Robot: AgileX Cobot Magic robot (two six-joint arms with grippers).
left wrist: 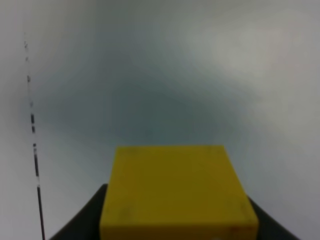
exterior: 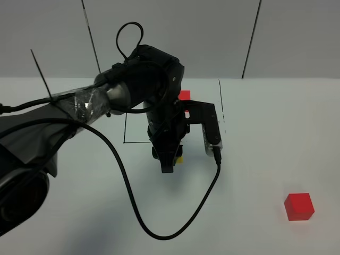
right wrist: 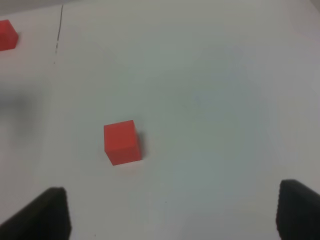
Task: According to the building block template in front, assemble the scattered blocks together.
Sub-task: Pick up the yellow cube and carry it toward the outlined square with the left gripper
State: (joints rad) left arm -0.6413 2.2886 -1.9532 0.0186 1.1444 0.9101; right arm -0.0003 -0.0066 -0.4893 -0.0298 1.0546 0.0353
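The cube's lower edge is above the soft shadow, so it's too early to let go. My left gripper should keep holding the yellow cube and lower it about 8 cm first, until the cube meets the table.
My left gripper reaches to the table's middle, shut on the yellow scattered cube, just in front of the black outline. In the left wrist view the yellow cube fills the space between the dark fingers. Of the template only its red cube shows; the arm hides its yellow cube. The red scattered cube lies at the front right. In the right wrist view my right gripper is open, apart from the red cube ahead of it.
A black cable loops over the table in front of the left arm. The outline's right side shows as a thin line in the right wrist view, its front side in the left wrist view. The template's red cube sits far off in the right wrist view.
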